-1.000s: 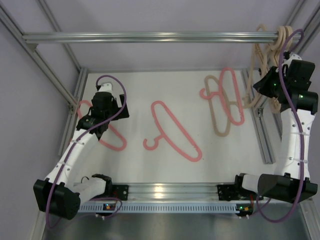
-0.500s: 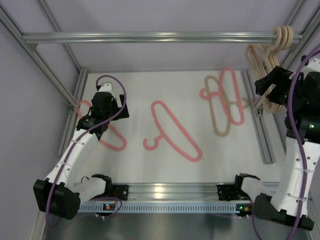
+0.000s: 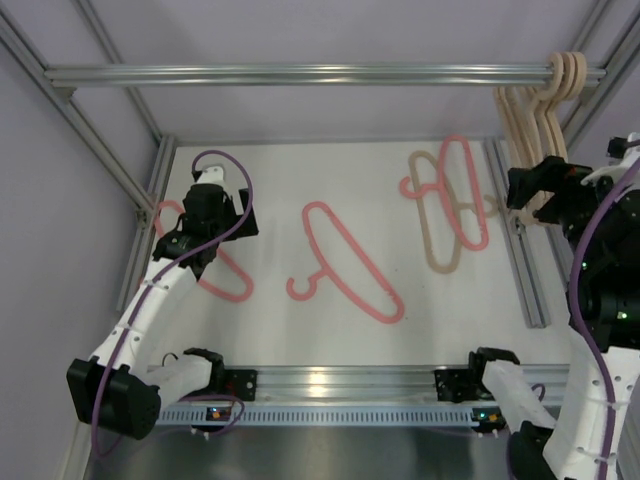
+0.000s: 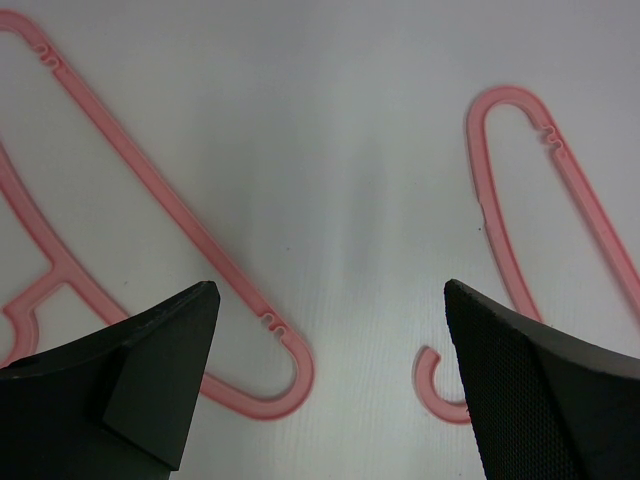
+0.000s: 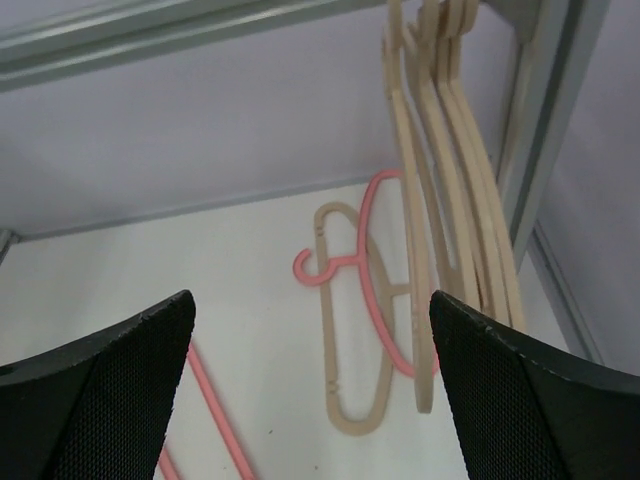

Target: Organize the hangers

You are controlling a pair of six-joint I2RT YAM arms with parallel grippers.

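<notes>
The robot's right gripper should next take hold of the lying beige hanger by its straight bar near the uncovered end [image 3: 427, 242] [image 5: 331, 372], to pull it away from the pink hanger.
Several beige hangers [image 3: 535, 125] hang by their hooks from the right end of the overhead rail [image 3: 300, 74]; the right wrist view shows them straight down [image 5: 450, 210]. My right gripper [image 3: 528, 188] stands open just in front of them, nothing between its fingers [image 5: 310, 390]. On the white table lie a pink hanger [image 3: 350, 262] in the middle, another pink hanger [image 3: 225, 280] at the left partly under my left arm, and a pink hanger [image 3: 462, 190] crossing a beige one [image 3: 432, 225]. My left gripper [image 3: 222, 222] hovers open over the table [image 4: 330, 380] between two pink hangers [image 4: 150, 200] [image 4: 530, 220].
Aluminium frame posts [image 3: 110, 150] slope up at the left and right. A metal side rail [image 3: 522, 255] runs along the table's right edge, below the hanging hangers. The arm bases sit on the near bar [image 3: 340, 378].
My right gripper has opened and let go of the beige hangers, which were bunched at it and now hang straight from the rail. The right arm has drawn back. The left arm is still.
</notes>
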